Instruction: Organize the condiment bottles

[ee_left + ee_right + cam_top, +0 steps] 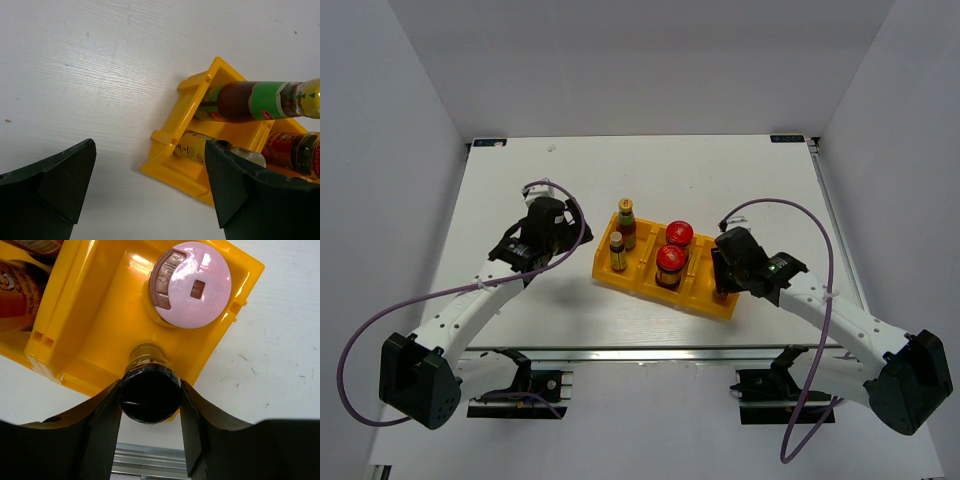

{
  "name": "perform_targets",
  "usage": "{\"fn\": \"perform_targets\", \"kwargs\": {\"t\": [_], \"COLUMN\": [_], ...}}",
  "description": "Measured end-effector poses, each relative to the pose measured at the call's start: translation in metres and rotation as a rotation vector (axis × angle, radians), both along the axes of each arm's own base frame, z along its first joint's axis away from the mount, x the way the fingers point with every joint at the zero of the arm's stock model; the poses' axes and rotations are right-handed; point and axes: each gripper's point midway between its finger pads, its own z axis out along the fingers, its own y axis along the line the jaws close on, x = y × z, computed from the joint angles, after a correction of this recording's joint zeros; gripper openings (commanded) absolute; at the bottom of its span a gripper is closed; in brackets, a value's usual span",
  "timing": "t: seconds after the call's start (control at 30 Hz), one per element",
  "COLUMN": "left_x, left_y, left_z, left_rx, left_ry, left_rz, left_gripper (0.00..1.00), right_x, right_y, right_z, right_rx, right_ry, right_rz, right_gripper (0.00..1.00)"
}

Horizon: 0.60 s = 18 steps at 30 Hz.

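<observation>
I will open my right gripper now, because the dark spice jar stands inside the section of the yellow tray, free of the pink-lidded shaker.
The yellow tray holds two slim bottles, one yellow-capped and one whitish-capped, in its left compartment. Two red-lidded jars stand in the middle one. In the right wrist view, the pink-lidded shaker stands at the far end of the right compartment. My right gripper is shut on the black cap of the dark spice jar at that compartment's near end. My left gripper is open and empty, just left of the tray's left end.
White walls enclose the table on three sides. A metal rail runs along the near edge, just behind the right gripper. The right arm covers the tray's right compartment in the top view.
</observation>
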Motion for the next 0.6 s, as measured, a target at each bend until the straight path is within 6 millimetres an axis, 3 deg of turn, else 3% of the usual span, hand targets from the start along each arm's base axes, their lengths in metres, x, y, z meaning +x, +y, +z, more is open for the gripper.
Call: {"fn": "perform_targets", "kwargs": {"t": [0.2, 0.27, 0.47, 0.6], "left_x": [0.0, 0.0, 0.0, -0.001], "left_y": [0.002, 0.003, 0.004, 0.005], "left_z": [0.0, -0.001, -0.001, -0.001], "left_rx": [0.008, 0.01, 0.015, 0.017], "left_ry": [0.0, 0.0, 0.002, 0.004], "left_rz": [0.009, 0.011, 0.015, 0.016], "left_gripper": [0.98, 0.98, 0.98, 0.98], "right_x": [0.0, 0.0, -0.001, 0.001], "right_y": [-0.001, 0.0, 0.0, 0.001], "right_z": [-0.001, -0.001, 0.003, 0.022], "right_rx": [-0.005, 0.001, 0.011, 0.044], "right_ry": [0.002, 0.003, -0.008, -0.048], "right_rz": [-0.011, -0.016, -0.015, -0.018], "right_gripper": [0.63, 0.89, 0.89, 0.89]}}
